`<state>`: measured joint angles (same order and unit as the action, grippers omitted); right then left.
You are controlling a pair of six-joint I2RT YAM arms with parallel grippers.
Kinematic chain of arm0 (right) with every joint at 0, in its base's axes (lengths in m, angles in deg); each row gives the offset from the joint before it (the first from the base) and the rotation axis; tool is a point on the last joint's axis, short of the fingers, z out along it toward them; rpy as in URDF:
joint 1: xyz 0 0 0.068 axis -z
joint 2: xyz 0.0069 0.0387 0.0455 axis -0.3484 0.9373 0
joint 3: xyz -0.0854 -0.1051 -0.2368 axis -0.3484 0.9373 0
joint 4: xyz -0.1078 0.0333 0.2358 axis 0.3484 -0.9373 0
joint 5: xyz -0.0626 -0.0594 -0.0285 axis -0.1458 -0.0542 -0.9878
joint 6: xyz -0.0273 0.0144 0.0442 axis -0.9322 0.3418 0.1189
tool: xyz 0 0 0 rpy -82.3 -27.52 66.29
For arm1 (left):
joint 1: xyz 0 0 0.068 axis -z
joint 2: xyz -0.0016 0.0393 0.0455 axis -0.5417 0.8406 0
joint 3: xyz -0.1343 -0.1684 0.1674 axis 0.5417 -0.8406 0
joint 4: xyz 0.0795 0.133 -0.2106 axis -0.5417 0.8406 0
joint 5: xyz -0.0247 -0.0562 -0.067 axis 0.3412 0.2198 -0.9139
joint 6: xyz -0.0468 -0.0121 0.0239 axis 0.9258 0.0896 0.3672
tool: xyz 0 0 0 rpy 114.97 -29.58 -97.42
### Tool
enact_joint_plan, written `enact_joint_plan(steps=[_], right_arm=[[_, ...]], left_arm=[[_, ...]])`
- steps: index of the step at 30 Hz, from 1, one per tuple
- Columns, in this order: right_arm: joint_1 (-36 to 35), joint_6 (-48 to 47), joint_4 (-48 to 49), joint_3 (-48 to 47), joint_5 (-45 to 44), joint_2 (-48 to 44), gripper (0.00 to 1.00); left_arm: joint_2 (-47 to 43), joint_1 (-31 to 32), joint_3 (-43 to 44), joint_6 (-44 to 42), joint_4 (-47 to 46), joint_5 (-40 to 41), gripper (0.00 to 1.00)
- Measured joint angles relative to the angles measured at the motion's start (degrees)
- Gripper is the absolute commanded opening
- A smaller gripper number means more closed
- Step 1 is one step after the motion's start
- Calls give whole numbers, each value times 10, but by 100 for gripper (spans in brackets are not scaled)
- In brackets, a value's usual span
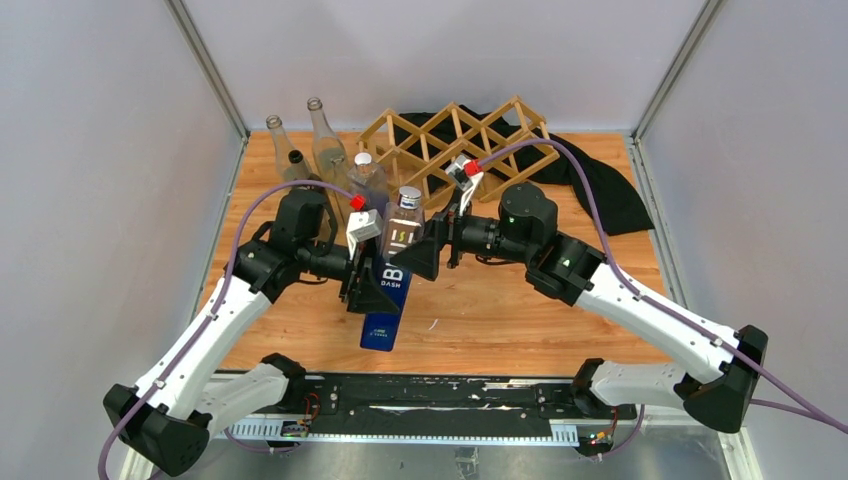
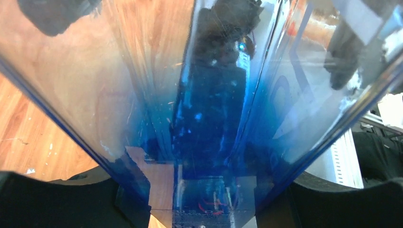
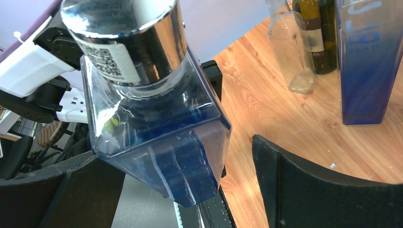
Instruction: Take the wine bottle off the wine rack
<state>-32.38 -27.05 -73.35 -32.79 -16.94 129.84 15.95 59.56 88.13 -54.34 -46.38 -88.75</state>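
My right gripper grips the wine bottle (image 1: 389,288) by its shoulder (image 1: 405,222) next, so the bottle's base stays free to stand on the tabletop.
The wine bottle (image 1: 389,288) is a square blue glass bottle with a silver cap, held up over the table's middle, well in front of the wine rack (image 1: 460,138). My left gripper (image 1: 366,285) is shut on its lower body; in the left wrist view the blue glass (image 2: 214,109) fills the space between the fingers of the left gripper (image 2: 204,194). My right gripper (image 1: 427,256) is open around the bottle's shoulder. In the right wrist view the bottle (image 3: 157,123) lies against the left finger of the right gripper (image 3: 199,190), with a gap to the right finger (image 3: 323,190). The rack's cells look empty.
Three clear bottles (image 1: 278,138) (image 1: 325,140), a dark bottle (image 1: 297,165) and a second blue bottle (image 1: 367,182) stand at the back left. The right wrist view shows the clear (image 3: 290,47), dark (image 3: 318,33) and blue (image 3: 368,61) bottles. A black cloth (image 1: 605,190) lies behind the rack.
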Motion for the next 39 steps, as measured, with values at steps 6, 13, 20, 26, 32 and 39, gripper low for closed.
enact_joint_plan(steps=[6,13,20,26,32,39], right_arm=[[-5,-9,-8,-3,-5,2,97],[-5,12,53,-3,47,30,83],[-5,20,87,-3,96,46,10],[-6,-33,-14,-22,38,45,0],[-3,-128,-133,-27,-98,45,0],[18,-193,-141,-28,-200,63,0]], left_arm=[[0,-1,1,-21,26,-8,0],[-1,0,1,-31,32,-25,4],[0,0,17,-45,73,-18,85],[-3,0,61,-75,79,74,100],[-16,-54,68,-86,80,209,100],[-37,-196,49,-103,69,302,100]])
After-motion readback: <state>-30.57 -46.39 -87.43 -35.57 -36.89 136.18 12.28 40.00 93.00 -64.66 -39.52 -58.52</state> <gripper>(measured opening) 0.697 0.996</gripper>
